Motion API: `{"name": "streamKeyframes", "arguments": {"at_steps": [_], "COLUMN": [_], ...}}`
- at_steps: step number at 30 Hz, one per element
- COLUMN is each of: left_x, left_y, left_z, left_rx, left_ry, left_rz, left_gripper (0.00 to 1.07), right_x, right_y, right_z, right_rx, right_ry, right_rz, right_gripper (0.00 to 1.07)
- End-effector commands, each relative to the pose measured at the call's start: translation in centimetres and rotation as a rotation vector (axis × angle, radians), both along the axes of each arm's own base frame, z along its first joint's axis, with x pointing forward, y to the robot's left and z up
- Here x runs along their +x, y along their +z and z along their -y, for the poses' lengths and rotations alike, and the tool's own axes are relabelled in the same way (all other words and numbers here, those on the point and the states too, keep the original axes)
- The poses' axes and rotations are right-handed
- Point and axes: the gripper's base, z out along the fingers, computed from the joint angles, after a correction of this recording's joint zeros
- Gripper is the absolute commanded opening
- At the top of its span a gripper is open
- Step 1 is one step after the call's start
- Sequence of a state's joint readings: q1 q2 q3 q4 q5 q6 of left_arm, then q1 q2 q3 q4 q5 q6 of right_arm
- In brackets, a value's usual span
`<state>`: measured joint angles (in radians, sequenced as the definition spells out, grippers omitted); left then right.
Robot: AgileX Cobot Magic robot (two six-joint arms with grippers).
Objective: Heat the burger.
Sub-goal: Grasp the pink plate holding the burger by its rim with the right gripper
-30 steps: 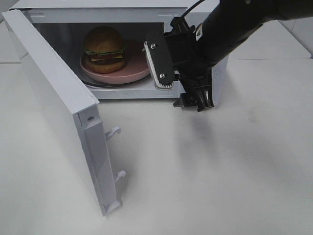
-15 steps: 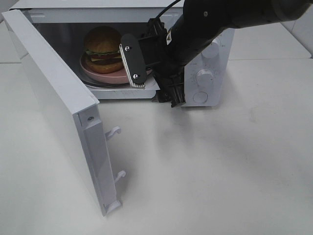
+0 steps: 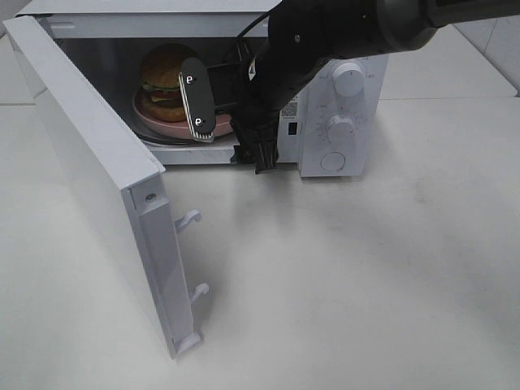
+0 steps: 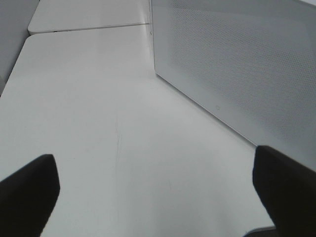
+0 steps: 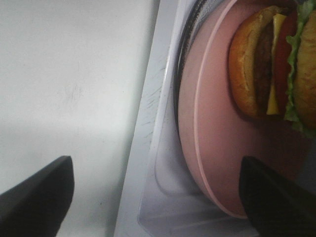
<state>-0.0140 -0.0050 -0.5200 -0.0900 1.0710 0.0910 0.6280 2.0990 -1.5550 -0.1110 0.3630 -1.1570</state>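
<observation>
I need to bring the burger (image 3: 165, 75) out of the microwave, so next I need to grab the pink plate by its rim (image 3: 223, 126) with my right gripper.
The burger (image 3: 165, 75) sits on a pink plate (image 3: 154, 123) inside the open white microwave (image 3: 337, 49). My right gripper (image 3: 231, 130) hangs open right at the front of the cavity, one white-padded finger (image 3: 197, 101) partly covering the burger and plate. In the right wrist view the burger (image 5: 269, 64) and the pink plate (image 5: 212, 128) lie just ahead of the right gripper (image 5: 153, 197), with nothing between its fingertips. My left gripper (image 4: 158, 197) is open and empty over bare table, facing the outside of the microwave door (image 4: 237, 64). It does not show in the exterior high view.
The microwave door (image 3: 89, 154) stands swung wide toward the front left, its latch hooks (image 3: 188, 219) sticking out. The control panel with two knobs (image 3: 341, 126) is on the microwave's right side. White tabletop (image 3: 366, 276) extends in front and to the right.
My right arm has swung left across the microwave front, uncovering the control panel. Its gripper now sits at the cavity mouth before the plate. The burger and the door have not moved.
</observation>
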Motion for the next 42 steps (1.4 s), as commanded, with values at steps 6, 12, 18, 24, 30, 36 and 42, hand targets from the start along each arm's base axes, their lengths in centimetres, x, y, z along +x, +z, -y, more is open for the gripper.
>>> {"name": "streamKeyframes", "arguments": {"at_steps": [6,12,18,24,30,36,42], "left_x": [0.0,0.0,0.0,0.0,0.0,0.0,0.0], "left_y": [0.0,0.0,0.0,0.0,0.0,0.0,0.0], "left_z": [0.0,0.0,0.0,0.0,0.0,0.0,0.0], "left_rx": [-0.008,-0.008,-0.008,-0.008,-0.008,-0.008,-0.008], "left_ry": [0.004,0.004,0.004,0.004,0.004,0.004,0.004], "left_rz": [0.004,0.004,0.004,0.004,0.004,0.004,0.004], "left_gripper": [1.01,1.01,1.01,1.01,1.01,1.01,1.01], "right_x": [1.6,2.9,3.8,4.8,5.6,5.8,5.8], "right_y": [-1.5,-2.6,-3.3,-4.3,-4.9,-4.8,-4.6], "right_z": [-1.3,-2.2,-2.8,-3.5,-4.0,-4.1,-4.1], "right_rx": [0.002,-0.023,-0.031,-0.015,-0.010,-0.012,-0.008], "right_ry": [-0.018,-0.025,-0.037,-0.062,-0.066,-0.054,-0.053], "right_rz": [-0.012,-0.036,-0.053,-0.065,-0.057,-0.045,-0.041], "right_gripper": [0.86,0.85,0.83,0.80,0.75,0.57,0.02]}}
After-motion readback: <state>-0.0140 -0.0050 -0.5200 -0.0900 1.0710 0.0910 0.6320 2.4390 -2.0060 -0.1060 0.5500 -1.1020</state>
